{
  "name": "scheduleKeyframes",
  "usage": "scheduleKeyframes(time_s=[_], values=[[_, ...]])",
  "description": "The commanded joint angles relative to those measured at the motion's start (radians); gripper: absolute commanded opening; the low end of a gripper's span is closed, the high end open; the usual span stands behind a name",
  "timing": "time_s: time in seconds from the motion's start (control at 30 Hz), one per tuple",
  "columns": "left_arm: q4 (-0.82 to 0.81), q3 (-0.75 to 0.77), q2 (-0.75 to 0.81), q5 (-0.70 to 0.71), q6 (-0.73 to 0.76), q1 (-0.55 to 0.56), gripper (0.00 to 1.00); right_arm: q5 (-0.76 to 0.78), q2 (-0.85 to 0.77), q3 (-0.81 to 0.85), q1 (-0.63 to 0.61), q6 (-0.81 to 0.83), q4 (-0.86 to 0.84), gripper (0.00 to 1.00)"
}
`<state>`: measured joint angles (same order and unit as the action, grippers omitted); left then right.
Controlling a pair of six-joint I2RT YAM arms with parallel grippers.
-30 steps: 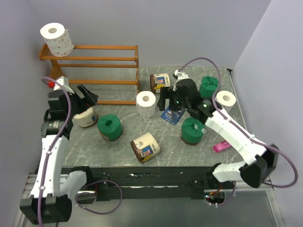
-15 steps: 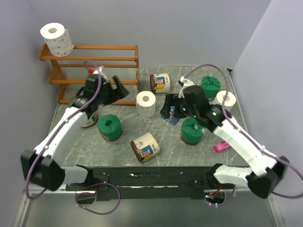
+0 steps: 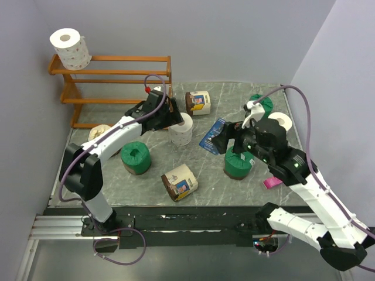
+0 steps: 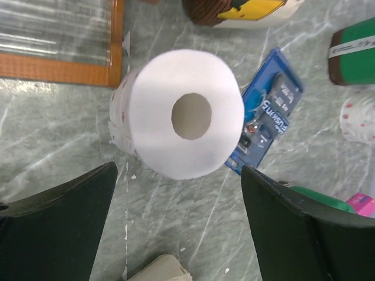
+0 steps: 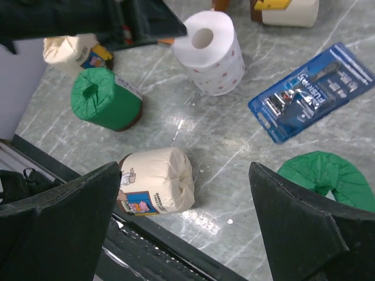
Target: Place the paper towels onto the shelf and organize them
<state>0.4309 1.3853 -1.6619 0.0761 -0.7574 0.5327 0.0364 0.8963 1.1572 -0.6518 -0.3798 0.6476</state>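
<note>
Next, the left gripper grabs the upright white roll by its rim (image 3: 182, 130) beside the roll's hole, leaving the roll's base free to sit on the shelf (image 3: 117, 75).
The shelf (image 3: 117, 75) stands at the back left, with one white paper towel roll (image 3: 70, 48) on its top tier. My left gripper (image 3: 173, 117) hangs open just above the upright white roll (image 3: 181, 131) by the shelf's right end. From the left wrist, that roll (image 4: 152, 117) lies ahead of the open gripper (image 4: 177, 170), untouched. My right gripper (image 3: 229, 138) is open and empty above the table's middle. In its wrist view the gripper (image 5: 184, 170) frames a cream roll (image 5: 158, 181) lying on its side. Other rolls lie loose: cream (image 3: 199, 102) (image 3: 99, 132), green (image 3: 136, 158) (image 3: 238, 164) (image 3: 261, 104), white (image 3: 280, 122).
A flat blue packet (image 3: 212, 136) lies between the middle white roll and the right gripper. A small pink item (image 3: 273, 182) sits near the front right. Walls close in at the left, the back and the right. The table's front edge runs just in front of the nearest cream roll (image 3: 180, 182).
My left arm has swung from the cream roll at the far left across to above the middle white roll. The right arm has drawn back to the right, off the blue packet.
</note>
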Motion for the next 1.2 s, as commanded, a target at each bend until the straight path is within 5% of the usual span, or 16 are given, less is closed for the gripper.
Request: scheduleKeyframes(time_s=[0.0,0.83,1.17], values=[[-0.015,0.054,-0.035,0.056,-0.033,0.009,0.92,0.023,-0.054,0.004,0.003,0.056,-0.04,0.98],[0.017,0.132,-0.213,0.114,-0.031,0.01,0.72,0.066,-0.114,-0.06,0.003,0.065,-0.075,0.98],[0.074,0.126,-0.2,0.106,-0.005,0.01,0.4,0.065,-0.115,-0.057,0.003,0.064,-0.078,0.98]])
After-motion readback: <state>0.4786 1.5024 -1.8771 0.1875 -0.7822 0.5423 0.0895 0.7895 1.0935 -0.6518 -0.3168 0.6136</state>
